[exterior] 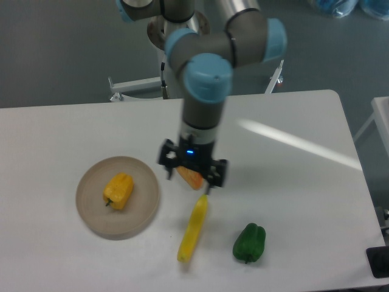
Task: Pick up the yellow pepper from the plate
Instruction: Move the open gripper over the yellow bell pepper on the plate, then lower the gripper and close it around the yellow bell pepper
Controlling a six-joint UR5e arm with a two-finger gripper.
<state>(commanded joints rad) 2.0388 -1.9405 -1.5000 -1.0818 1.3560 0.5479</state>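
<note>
I will next grab the pepper by its stubby body (pixel 120 188). Then I can pick up the yellow pepper from the beige plate.
The yellow pepper (pixel 118 190) lies on the beige plate (pixel 143 204) at the left of the table, stubby and orange-yellow with a dark stem at its lower left. My gripper (pixel 192 174) hangs over the middle of the table, to the right of the plate and apart from the pepper. Its two dark fingers stand spread, open, with nothing held between them. It partly covers the orange wedge (pixel 193 179) beneath it.
A long pale-yellow chili-shaped vegetable (pixel 193 229) lies just below the gripper. A green pepper (pixel 250 243) sits at the front right. The arm's base column (pixel 179 36) stands behind the table's far edge.
</note>
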